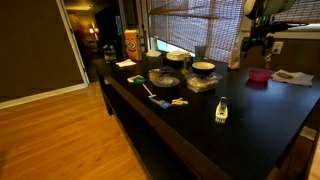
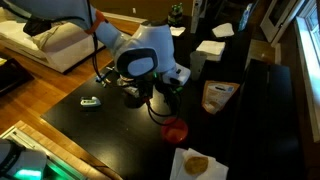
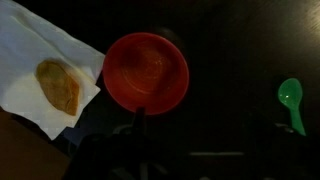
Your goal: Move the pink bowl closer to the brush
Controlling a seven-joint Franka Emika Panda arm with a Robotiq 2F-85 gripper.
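Observation:
Next, my gripper grabs the pink bowl by its near rim, which keeps the pink bowl's base clear to set down near the brush (image 1: 221,112).
The small pink bowl (image 1: 258,76) sits upright on the dark table, near a white napkin, and shows in both exterior views (image 2: 176,130). In the wrist view the pink bowl (image 3: 146,72) lies just ahead of the left finger. My gripper (image 1: 258,43) hangs above the bowl with its fingers apart and nothing in them; it also shows in an exterior view (image 2: 165,108) and, very dark, in the wrist view (image 3: 205,122). The brush (image 1: 221,112) lies near the table's front edge, well away from the bowl.
A napkin with a pastry (image 3: 58,85) lies next to the bowl. A green spoon (image 3: 291,100) lies on the other side. A dark round bowl stands mid-table, with a juice carton (image 1: 131,44) and small utensils (image 1: 157,97) further along.

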